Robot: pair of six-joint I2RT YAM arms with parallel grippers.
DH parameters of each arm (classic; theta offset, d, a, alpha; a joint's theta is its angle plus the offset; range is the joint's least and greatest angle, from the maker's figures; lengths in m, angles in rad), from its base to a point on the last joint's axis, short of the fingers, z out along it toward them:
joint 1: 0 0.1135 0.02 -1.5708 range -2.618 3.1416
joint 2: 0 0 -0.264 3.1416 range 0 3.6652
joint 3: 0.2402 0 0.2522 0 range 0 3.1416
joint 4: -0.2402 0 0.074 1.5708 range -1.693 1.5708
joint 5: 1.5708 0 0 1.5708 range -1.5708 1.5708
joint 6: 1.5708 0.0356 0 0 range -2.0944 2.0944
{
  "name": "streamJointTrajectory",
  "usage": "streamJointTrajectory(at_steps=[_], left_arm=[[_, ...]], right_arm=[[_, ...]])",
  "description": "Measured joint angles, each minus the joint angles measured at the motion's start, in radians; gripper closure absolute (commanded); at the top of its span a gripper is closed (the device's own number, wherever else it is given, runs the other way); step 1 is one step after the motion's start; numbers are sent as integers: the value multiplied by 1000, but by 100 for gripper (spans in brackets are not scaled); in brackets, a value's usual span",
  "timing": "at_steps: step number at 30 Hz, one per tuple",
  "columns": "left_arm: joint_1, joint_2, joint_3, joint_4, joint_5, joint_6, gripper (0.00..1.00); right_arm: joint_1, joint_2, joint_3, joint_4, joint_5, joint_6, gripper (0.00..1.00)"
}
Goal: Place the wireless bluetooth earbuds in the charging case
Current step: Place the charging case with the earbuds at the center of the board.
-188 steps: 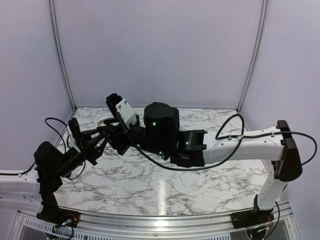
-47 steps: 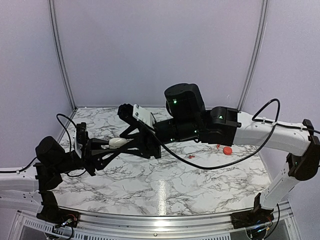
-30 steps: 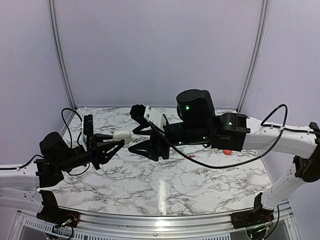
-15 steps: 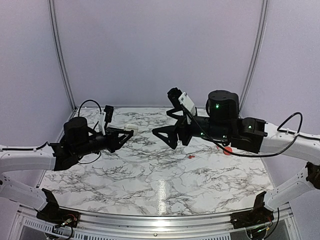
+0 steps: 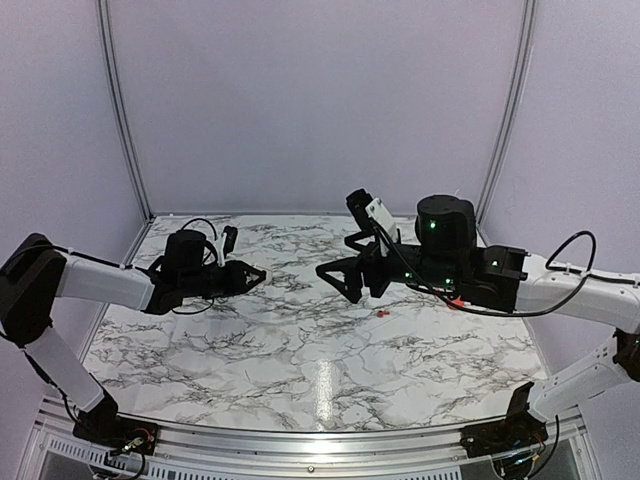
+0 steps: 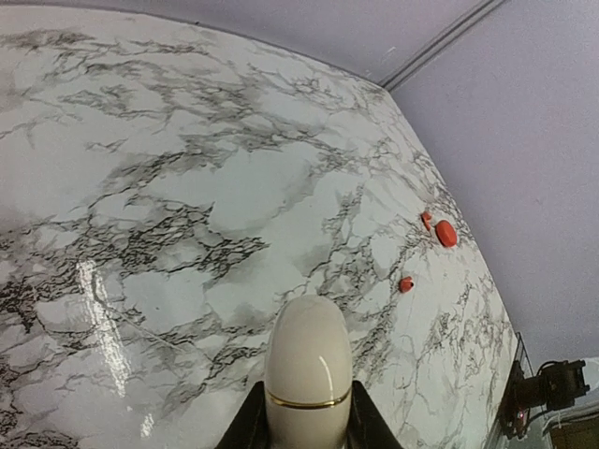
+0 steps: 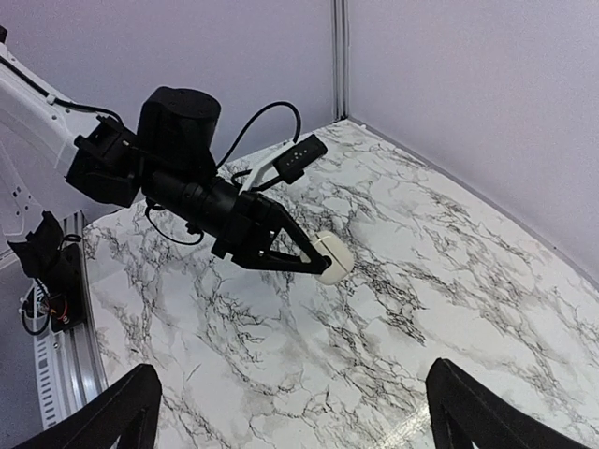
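Observation:
The case is well above the marble and would fall if I opened now. My left gripper should keep holding the case until it is lower.
My left gripper [image 6: 305, 432] is shut on a cream oval charging case [image 6: 309, 369] with a gold seam, its lid closed, held above the marble table. The right wrist view shows that case [image 7: 330, 258] at the tips of the left gripper [image 7: 314, 263]. Two tiny red earbuds [image 6: 405, 284] [image 6: 426, 221] lie on the table ahead and to the right. From above, one earbud [image 5: 382, 312] lies just below my right gripper [image 5: 340, 276]. That right gripper [image 7: 298, 412] is open and empty, facing the case from a distance.
A red round disc-like case [image 6: 446, 234] lies next to the farther earbud, and shows partly behind the right arm [image 5: 455, 298] from above. The left arm [image 7: 176, 150] stretches across the table's left side. Pale walls [image 5: 320, 100] close off the back and both sides.
The right gripper has opened wide and drawn back to the right, away from the case. The left arm has stretched out and keeps hold of the case.

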Motion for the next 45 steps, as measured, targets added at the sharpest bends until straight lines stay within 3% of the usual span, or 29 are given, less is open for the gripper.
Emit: streamJointTrajectory(at_steps=[10, 16, 25, 28, 37, 41, 43, 45], left_arm=[[101, 240, 116, -31, 45, -52, 90], [113, 306, 174, -75, 38, -52, 87], [127, 368, 267, -187, 2, -40, 72], [130, 383, 303, -245, -19, -21, 65], [130, 382, 365, -364, -105, 34, 26], [133, 361, 364, -399, -141, 55, 15], [133, 339, 359, -421, -160, 63, 3], [134, 299, 344, -435, -173, 76, 1]], right_arm=[[-61, -2, -36, 28, -61, 37, 1], [-64, -2, -37, 37, -78, 39, 1], [-92, 11, -37, 43, -111, 47, 1], [-111, 15, -37, 43, -124, 55, 1], [-186, 19, -39, 21, -141, 93, 1], [-255, 11, -59, -8, -134, 139, 2], [-290, 2, -72, -37, -121, 170, 3], [-335, -3, -84, -73, -100, 203, 5]])
